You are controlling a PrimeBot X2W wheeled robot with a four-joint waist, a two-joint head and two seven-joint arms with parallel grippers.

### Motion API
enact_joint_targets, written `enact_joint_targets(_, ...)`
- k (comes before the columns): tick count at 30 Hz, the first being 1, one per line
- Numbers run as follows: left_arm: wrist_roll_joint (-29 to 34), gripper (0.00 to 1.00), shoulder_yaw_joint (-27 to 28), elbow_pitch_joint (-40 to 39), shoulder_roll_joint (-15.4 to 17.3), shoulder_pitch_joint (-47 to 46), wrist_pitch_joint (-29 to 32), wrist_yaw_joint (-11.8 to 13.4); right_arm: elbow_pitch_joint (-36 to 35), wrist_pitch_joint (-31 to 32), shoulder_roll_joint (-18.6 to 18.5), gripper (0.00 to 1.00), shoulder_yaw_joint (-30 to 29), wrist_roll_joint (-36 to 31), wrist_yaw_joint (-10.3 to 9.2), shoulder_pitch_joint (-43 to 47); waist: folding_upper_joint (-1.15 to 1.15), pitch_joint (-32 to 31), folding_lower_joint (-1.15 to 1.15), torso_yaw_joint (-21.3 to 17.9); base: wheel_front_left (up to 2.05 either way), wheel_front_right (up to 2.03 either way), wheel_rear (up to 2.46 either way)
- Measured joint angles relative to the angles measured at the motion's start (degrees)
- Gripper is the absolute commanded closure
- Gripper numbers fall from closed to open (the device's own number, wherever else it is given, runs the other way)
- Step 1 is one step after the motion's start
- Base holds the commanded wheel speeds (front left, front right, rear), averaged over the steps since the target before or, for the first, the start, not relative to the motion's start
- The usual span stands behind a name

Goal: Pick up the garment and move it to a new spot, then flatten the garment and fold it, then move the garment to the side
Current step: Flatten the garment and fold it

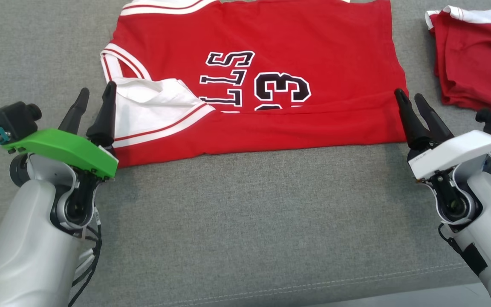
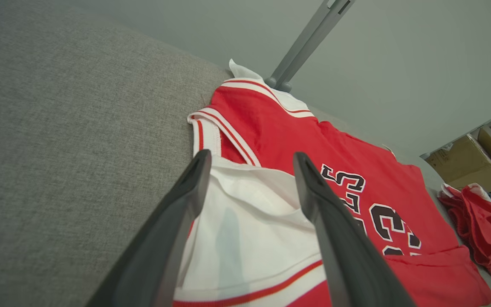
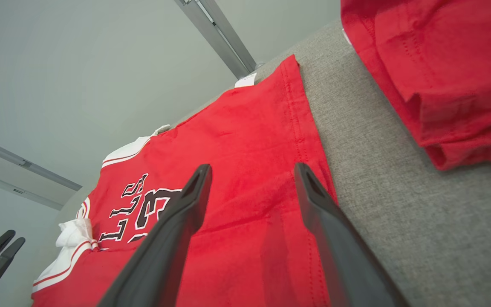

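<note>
Next, my left gripper will grip the red cloth at the jersey's near left corner to smooth out the rumpled fold on the red jersey [image 1: 330, 41].
The garment [image 1: 271, 55] is a red jersey with white trim and black numbering, spread on a grey fabric surface [image 1: 249, 213]. Its near edge is folded up over the lettering, and a white sleeve lies folded over at the left. My left gripper [image 1: 97, 87] stands open at the left end of that fold, above the white part [image 2: 245, 230], with nothing between its fingers [image 2: 250, 155]. My right gripper [image 1: 408, 94] is open at the fold's right end, its fingers [image 3: 252, 167] over the red cloth [image 3: 249, 128] near the hem, holding nothing.
A second red and white garment [image 1: 471, 55] lies bunched at the far right, close to my right gripper. A grey metal pole [image 2: 309, 38] rises behind the surface. Cardboard boxes [image 2: 463, 162] stand beyond it. Bare grey fabric stretches in front of the jersey.
</note>
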Motion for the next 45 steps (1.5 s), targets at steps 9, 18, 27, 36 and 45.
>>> enact_joint_targets(9, 4.79, 0.00, -2.68, 0.36, 1.99, 3.89, -1.76, 0.09, 2.29, -0.47, -1.69, 0.00, 0.32, -2.74, -1.05, 3.13, 0.00, -2.08, 0.00, 0.85, 0.00, 0.00, 0.00)
enact_joint_targets(18, 9.06, 0.00, -6.30, 1.66, 2.52, 7.23, -2.38, 2.36, 4.06, -0.47, -1.63, 0.00, 1.62, -4.06, -2.20, 3.30, 0.00, -2.42, 0.00, 1.20, 0.00, 0.00, 0.00)
enact_joint_targets(27, 9.04, 0.00, -7.09, 2.83, 1.76, 7.74, -1.51, 3.60, 5.70, 0.48, -1.34, 0.00, 2.69, -4.53, -3.22, 3.32, 0.00, -2.08, 0.00, 1.63, 0.00, 0.00, 0.00)
enact_joint_targets(36, 8.80, 0.00, -7.08, 3.04, 0.91, 8.61, -1.37, 3.70, 7.02, 1.48, 0.07, 0.00, 2.88, -4.30, -4.09, 3.20, 0.00, -1.72, 0.00, 1.68, 0.00, 0.00, 0.00)
enact_joint_targets(45, 8.80, 0.00, -7.19, 2.98, 0.76, 8.50, -0.62, 3.70, 7.81, 2.50, 0.30, 0.00, 2.53, -3.87, -4.65, 2.04, 0.00, -1.20, 0.00, 1.80, 0.00, 0.00, 0.00)
